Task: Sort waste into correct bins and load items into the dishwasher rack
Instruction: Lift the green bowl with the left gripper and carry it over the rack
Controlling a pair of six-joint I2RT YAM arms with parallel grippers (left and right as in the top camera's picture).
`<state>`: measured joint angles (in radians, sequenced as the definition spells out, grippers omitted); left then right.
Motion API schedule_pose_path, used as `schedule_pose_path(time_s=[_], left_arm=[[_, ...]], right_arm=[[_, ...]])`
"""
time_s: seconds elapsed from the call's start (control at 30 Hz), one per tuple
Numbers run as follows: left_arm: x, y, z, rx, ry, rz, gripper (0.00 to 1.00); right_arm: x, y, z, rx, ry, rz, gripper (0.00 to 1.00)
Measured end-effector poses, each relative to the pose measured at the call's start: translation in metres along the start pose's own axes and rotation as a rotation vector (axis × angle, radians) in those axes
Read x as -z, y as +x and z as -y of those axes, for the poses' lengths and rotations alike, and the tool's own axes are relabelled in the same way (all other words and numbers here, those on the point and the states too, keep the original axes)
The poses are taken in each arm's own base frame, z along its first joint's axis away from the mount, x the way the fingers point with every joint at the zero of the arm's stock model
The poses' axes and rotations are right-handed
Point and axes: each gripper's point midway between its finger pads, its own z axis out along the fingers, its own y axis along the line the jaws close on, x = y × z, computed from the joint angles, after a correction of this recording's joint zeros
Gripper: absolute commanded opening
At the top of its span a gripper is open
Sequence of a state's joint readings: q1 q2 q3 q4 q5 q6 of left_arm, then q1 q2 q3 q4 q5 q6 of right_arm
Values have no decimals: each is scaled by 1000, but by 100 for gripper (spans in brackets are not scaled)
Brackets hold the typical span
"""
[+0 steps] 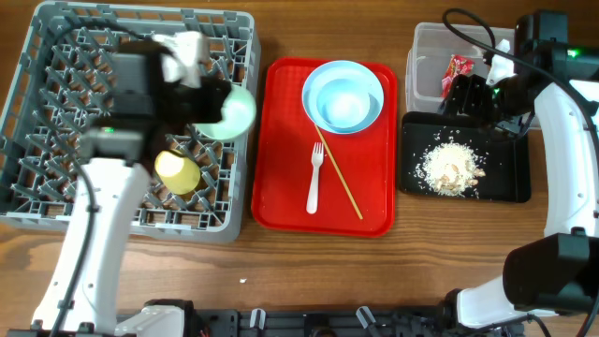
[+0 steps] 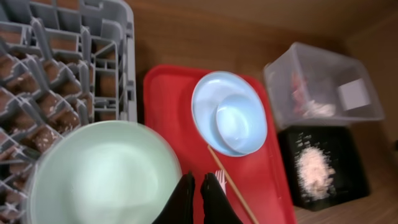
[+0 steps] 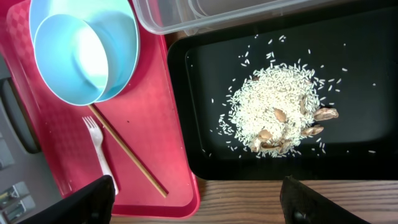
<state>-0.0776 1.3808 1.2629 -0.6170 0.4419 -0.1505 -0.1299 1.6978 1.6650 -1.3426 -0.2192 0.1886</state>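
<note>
The pale green bowl hovers above the rack's wires and side bar, so I should move the bowl about 8 cm to the left before my left gripper releases it.
My left gripper [image 2: 196,185] is shut on the rim of a pale green bowl [image 2: 93,174] and holds it over the right side of the grey dishwasher rack [image 1: 140,227]. A yellow-green cup [image 1: 178,171] sits in the rack. A pale blue bowl [image 1: 344,105] sits in a blue plate [image 1: 314,84] on the red tray [image 1: 281,140], with a white fork [image 1: 314,183] and a chopstick [image 1: 342,178]. My right gripper [image 3: 205,199] is open and empty above the black tray [image 1: 505,178], which holds food scraps [image 1: 452,167]. A red wrapper [image 1: 459,67] lies in the clear tub [image 1: 426,56].
The right arm [image 1: 562,122] runs along the table's right edge beside the tub and black tray. The left arm [image 1: 103,215] crosses the rack's front. Bare wood lies in front of the red tray.
</note>
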Motion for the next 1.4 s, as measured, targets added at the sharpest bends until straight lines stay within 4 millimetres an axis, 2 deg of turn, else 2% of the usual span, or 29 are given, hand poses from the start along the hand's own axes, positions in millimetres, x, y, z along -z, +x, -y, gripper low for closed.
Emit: schedule_pose_path(time_s=[0.2,0.3,0.37,0.4,0.5,0.6,0.63,0.7,0.9,1.03,1.2,1.27,1.4], left_arm=[[15,-14,-46,126,139,22,4],[13,-12,-62,193,203,8,4],[12,-10,-66,216,231,0,4],[11,-10,-66,222,244,-4,4],[11,-10,-63,217,261,-7,15],[9,-9,-63,208,251,-10,16],[8,-8,-62,204,244,-12,15],[3,-6,-61,192,221,-23,4],[-13,3,-54,159,138,-60,4],[-16,4,-58,174,51,-57,4],[-7,1,-67,345,-44,-27,4],[0,0,-66,477,-60,-13,4],[14,-4,-60,594,-67,24,4]], right_arm=[[0,0,0,0,0,0,86],[0,0,0,0,0,0,86],[0,0,0,0,0,0,86],[0,0,0,0,0,0,85],[0,0,0,0,0,0,85],[0,0,0,0,0,0,85],[0,0,0,0,0,0,85],[0,0,0,0,0,0,85],[0,0,0,0,0,0,85],[0,0,0,0,0,0,86],[0,0,0,0,0,0,86],[0,0,0,0,0,0,85],[0,0,0,0,1,-1,86]])
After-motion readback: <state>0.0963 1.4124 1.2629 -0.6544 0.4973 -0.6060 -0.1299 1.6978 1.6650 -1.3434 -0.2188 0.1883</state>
